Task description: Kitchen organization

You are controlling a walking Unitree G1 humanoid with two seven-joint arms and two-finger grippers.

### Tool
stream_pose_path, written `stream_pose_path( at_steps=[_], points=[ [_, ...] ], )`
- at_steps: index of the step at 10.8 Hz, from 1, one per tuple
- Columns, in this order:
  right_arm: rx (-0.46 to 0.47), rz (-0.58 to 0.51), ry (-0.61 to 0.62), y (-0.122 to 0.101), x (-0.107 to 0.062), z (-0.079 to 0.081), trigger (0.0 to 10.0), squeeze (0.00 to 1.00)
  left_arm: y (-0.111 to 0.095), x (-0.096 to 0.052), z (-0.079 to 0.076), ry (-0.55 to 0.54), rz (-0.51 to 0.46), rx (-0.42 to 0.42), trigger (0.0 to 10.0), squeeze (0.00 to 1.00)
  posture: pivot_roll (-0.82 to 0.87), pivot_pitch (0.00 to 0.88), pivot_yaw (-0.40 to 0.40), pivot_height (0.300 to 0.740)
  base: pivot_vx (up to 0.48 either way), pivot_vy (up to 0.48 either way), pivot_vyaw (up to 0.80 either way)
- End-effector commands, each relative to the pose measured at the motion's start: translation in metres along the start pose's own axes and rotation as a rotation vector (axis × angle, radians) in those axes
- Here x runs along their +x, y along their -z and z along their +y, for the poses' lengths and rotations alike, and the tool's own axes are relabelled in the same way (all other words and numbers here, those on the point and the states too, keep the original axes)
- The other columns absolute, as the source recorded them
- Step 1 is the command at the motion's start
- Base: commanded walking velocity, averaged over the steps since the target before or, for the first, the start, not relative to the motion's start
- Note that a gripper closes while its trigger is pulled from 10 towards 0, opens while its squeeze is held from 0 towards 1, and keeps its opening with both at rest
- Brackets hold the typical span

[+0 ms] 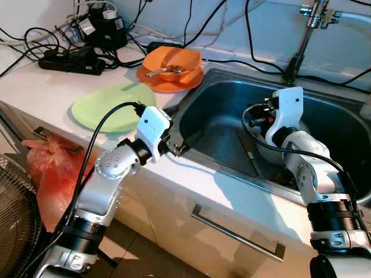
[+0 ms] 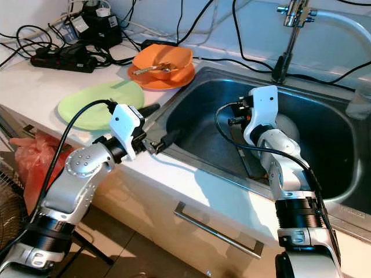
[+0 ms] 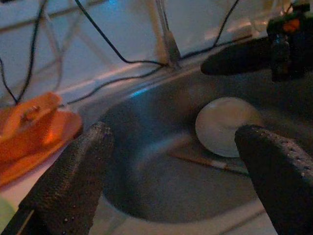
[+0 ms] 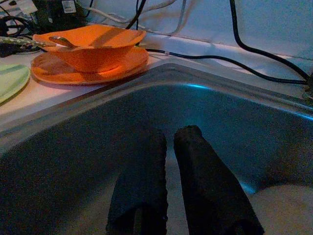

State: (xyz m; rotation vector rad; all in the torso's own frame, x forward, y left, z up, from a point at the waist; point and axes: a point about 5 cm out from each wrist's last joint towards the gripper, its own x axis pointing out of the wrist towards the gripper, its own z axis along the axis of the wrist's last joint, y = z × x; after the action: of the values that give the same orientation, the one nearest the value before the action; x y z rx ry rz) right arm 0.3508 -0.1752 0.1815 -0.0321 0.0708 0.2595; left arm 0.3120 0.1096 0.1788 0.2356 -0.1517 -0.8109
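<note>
The green plate is far wider than my open fingers, so my left gripper should grab it by its thin rim (image 1: 111,131) next.
My left gripper (image 1: 177,148) hovers open at the front-left rim of the steel sink (image 1: 215,87), its fingers (image 3: 73,181) spread wide with nothing between them. A white bowl (image 3: 226,125) lies upside down on the sink floor, with a long thin utensil (image 1: 250,154) beside it. My right gripper (image 4: 168,161) is down inside the sink next to the white bowl, shut and holding nothing. On the counter behind the sink's left corner stands an orange bowl (image 1: 172,59) with a spoon in it, on an orange plate (image 1: 168,81). A green plate (image 1: 110,108) lies left of my left wrist.
A black power strip (image 1: 72,62) and tangled cables crowd the counter's back left. The faucet (image 1: 304,35) rises behind the sink. A red plastic bag (image 1: 46,168) hangs below the counter at left, beside a fan (image 1: 14,220). A drawer handle (image 1: 237,234) runs under the sink.
</note>
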Motion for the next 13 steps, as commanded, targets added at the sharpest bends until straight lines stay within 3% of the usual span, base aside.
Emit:
stream_pose_path(
  at_steps=[1,6,8,10,13],
  points=[
    [-0.015,-0.008,0.009,-0.002,-0.001,-0.003,10.0,0.00,0.001,-0.003,-0.003,0.034,0.024,-0.018,10.0,1.00,-0.01,0.000,0.027,0.740,0.000,0.000,0.00],
    [-0.014,-0.004,0.002,0.000,-0.001,-0.002,10.0,0.00,0.000,-0.005,0.000,0.031,0.065,-0.027,10.0,1.00,-0.01,0.000,0.028,0.740,0.000,0.000,0.00],
    [-0.004,-0.043,-0.043,-0.007,0.000,0.005,10.0,0.00,-0.009,-0.003,0.021,-0.164,0.028,0.021,10.0,1.00,-0.01,0.000,0.022,0.740,0.000,0.000,0.00],
    [-0.033,-0.006,-0.176,-0.003,-0.002,0.020,10.0,0.00,-0.016,-0.005,0.039,-0.359,-0.006,0.080,10.0,0.85,-0.01,0.000,0.017,0.740,0.000,0.000,0.00],
    [-0.071,0.039,-0.340,0.006,-0.009,0.041,10.0,0.00,-0.008,-0.012,0.049,-0.558,0.034,0.121,10.0,0.84,-0.01,0.000,0.013,0.740,0.000,0.000,0.00]
  ],
)
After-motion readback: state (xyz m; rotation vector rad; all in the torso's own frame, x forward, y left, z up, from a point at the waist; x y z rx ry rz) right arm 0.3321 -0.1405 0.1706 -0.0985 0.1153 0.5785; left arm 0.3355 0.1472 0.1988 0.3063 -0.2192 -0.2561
